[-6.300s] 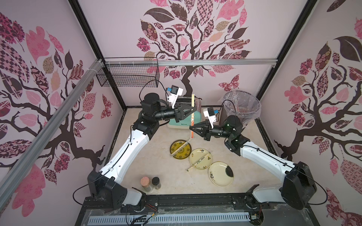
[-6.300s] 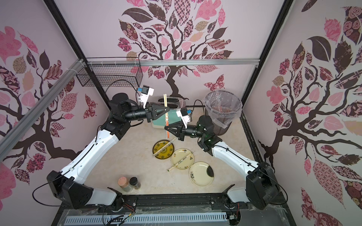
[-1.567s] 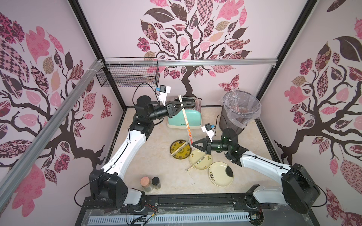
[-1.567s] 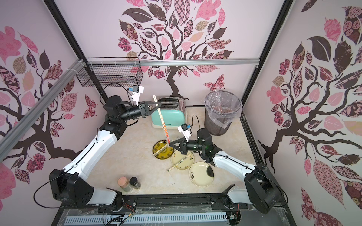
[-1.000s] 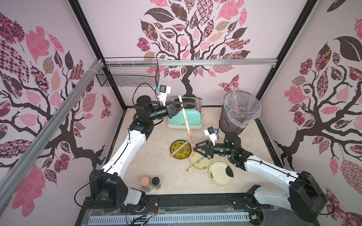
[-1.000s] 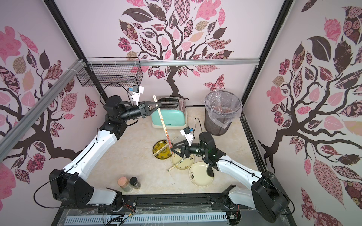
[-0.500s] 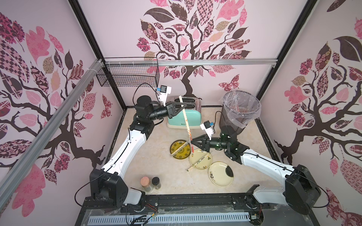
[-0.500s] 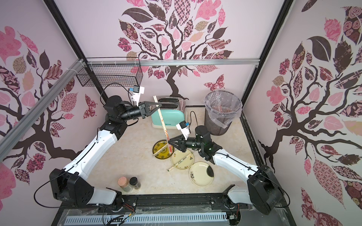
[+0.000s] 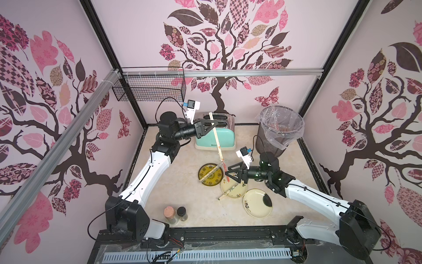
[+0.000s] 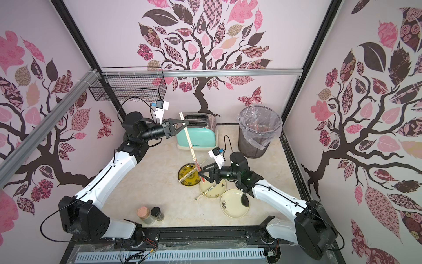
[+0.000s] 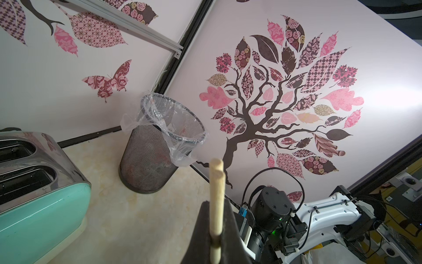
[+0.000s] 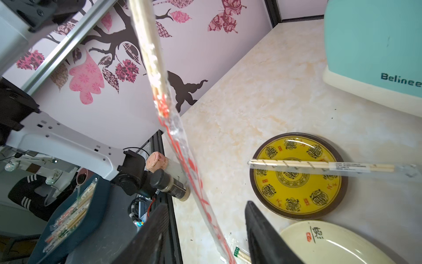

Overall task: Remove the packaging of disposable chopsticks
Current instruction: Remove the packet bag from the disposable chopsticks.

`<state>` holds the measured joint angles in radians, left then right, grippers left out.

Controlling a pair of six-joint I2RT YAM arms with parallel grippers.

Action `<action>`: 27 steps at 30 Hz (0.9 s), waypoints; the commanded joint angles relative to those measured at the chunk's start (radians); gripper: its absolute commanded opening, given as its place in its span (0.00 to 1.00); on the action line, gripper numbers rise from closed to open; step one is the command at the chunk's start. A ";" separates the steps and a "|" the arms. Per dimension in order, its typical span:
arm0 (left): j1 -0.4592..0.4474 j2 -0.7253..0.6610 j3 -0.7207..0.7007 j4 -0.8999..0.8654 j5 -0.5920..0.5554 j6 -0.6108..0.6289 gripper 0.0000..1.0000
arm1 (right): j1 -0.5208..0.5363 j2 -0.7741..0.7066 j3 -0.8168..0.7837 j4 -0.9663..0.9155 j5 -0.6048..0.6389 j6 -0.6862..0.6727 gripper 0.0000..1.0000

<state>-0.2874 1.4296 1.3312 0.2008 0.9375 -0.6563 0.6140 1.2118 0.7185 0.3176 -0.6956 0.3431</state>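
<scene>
I need to grab the packaging [image 12: 182, 157] next with my right gripper, by its empty lower end past the chopsticks' tips. Then I can pull off only the packaging.
My left gripper [image 9: 213, 124] [image 10: 186, 123] is shut on a pair of disposable chopsticks [image 9: 217, 141] [image 11: 216, 182], held slanting above the table in front of the toaster. Bare wood pokes out past the jaws [image 11: 215, 203]. The packaging [image 12: 182, 157], a clear sleeve with red print, hangs off the sticks' lower end. My right gripper [image 9: 229, 176] [image 10: 202, 177] [image 12: 204, 208] stands open, with the sleeve's lower end between its fingers, untouched. A second wrapped pair [image 9: 209, 175] [image 12: 319, 165] lies across the yellow plate [image 9: 203, 180]. A third pair [image 9: 230, 190] rests on a cream plate [image 9: 239, 194].
A mint toaster [image 9: 214, 137] stands at the back, with a lined mesh bin [image 9: 277, 130] to its right. An empty cream plate [image 9: 257, 203] lies front right. Two jars [image 9: 175, 212] stand near the front edge. A wire basket [image 9: 148, 91] hangs on the back left wall.
My right gripper came down to the sleeve's lower end and opened its jaws. The left arm and its chopsticks have shifted a little to the right.
</scene>
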 commanded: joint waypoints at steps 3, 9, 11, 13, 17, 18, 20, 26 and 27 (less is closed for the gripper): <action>-0.001 0.009 -0.005 0.030 0.015 -0.004 0.00 | 0.004 0.056 0.129 0.009 -0.006 -0.016 0.59; -0.002 0.013 -0.003 0.029 0.021 -0.004 0.00 | 0.005 0.114 0.163 0.026 -0.057 0.000 0.47; -0.003 0.013 -0.003 0.029 0.023 -0.004 0.00 | 0.005 0.117 0.149 0.037 -0.063 0.008 0.38; -0.002 0.013 -0.003 0.029 0.022 0.001 0.00 | 0.006 0.112 0.126 0.041 -0.060 0.012 0.28; -0.001 0.011 -0.004 0.021 0.000 0.009 0.00 | 0.006 0.087 0.070 0.015 -0.048 0.000 0.12; -0.001 0.008 -0.004 0.018 -0.008 0.006 0.00 | 0.005 0.078 0.051 0.002 -0.041 -0.005 0.08; -0.001 0.007 -0.002 0.014 -0.008 0.010 0.00 | 0.006 0.056 0.013 -0.022 -0.020 -0.009 0.04; -0.002 -0.001 -0.008 -0.008 -0.017 0.026 0.00 | 0.006 -0.059 -0.037 -0.176 0.217 -0.028 0.00; -0.001 -0.003 -0.011 -0.011 -0.019 0.030 0.00 | 0.007 -0.080 -0.029 -0.206 0.275 -0.033 0.00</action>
<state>-0.2878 1.4372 1.3312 0.1955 0.9287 -0.6498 0.6144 1.1938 0.6640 0.1978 -0.5877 0.3332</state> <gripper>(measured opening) 0.062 0.043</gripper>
